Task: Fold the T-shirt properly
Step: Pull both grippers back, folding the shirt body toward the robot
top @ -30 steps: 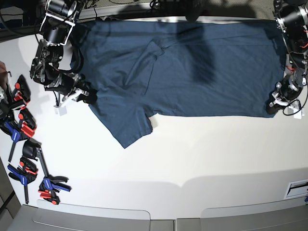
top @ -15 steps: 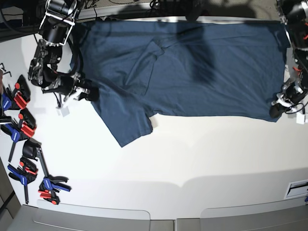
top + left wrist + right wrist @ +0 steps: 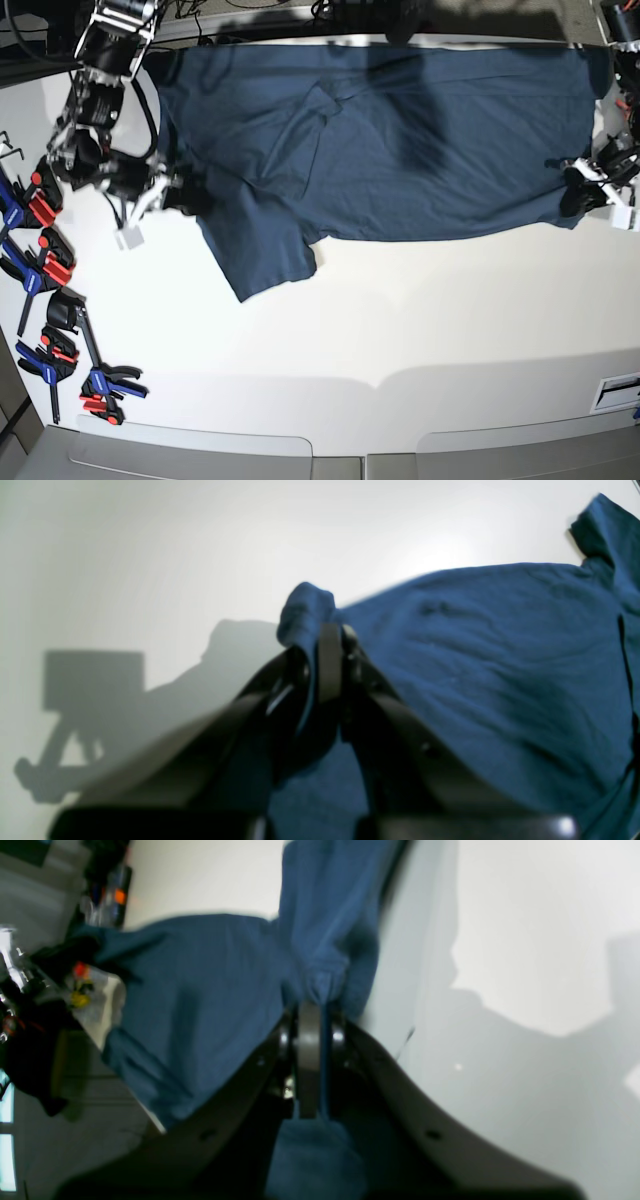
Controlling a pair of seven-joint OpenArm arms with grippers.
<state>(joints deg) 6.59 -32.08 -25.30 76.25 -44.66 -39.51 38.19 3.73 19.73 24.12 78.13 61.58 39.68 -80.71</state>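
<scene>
The T-shirt's pinched tip (image 3: 566, 213) is raised at the far hem. My left gripper needs to keep holding the T-shirt corner and move it about 9 cm back toward my base before letting go, so that the corner lies folded toward the T-shirt's near edge (image 3: 470, 52).
The dark navy T-shirt (image 3: 400, 140) lies spread across the far half of the white table, one sleeve (image 3: 265, 255) pointing toward the front. My right gripper (image 3: 188, 196), on the left of the base view, is shut on the shirt's left edge. In the right wrist view the right gripper (image 3: 312, 1012) pinches a bunched fold of the T-shirt (image 3: 200, 980). My left gripper (image 3: 577, 198), on the right of the base view, is shut on the shirt's lower right corner. In the left wrist view the left gripper (image 3: 327, 645) pinches a raised tip of the T-shirt (image 3: 500, 680).
Several red, blue and black clamps (image 3: 45, 265) lie along the table's left edge, more near the front left (image 3: 105, 385). Bare white table (image 3: 400, 320) stretches in front of the shirt. A white label (image 3: 615, 390) sits at the front right.
My left gripper has moved up and outward with the shirt's corner, lifting the lower right hem. The right arm has shifted slightly left, dragging the sleeve with it.
</scene>
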